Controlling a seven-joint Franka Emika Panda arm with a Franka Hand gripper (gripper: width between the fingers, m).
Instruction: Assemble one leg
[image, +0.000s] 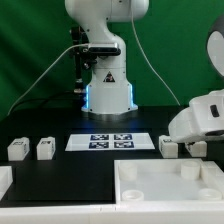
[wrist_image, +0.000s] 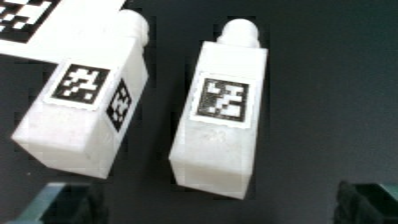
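The white leg's round knob needs to stay free for the assembly. My gripper should next pick up the leg by its square tagged body (wrist_image: 217, 130).
Two white legs with black-and-white tags lie side by side on the black table under my gripper, one (wrist_image: 80, 105) beside the other (wrist_image: 222, 110). My gripper (wrist_image: 217, 207) is open and empty. Its dark fingertips (wrist_image: 63, 205) stand wide apart above the table, and the near end of the second leg lies between them, untouched. In the exterior view the arm's white hand (image: 200, 118) hovers at the right over these two legs (image: 168, 146), and the fingers are hidden. Two more legs (image: 18, 149) (image: 45, 149) stand at the exterior view's left.
The marker board (image: 112, 141) lies mid-table in front of the robot base (image: 108, 85). The large white panel with a raised rim (image: 125, 180) lies at the front right. A white part (image: 4, 181) pokes in at the front left. A tagged white corner (wrist_image: 22, 20) shows by the legs.
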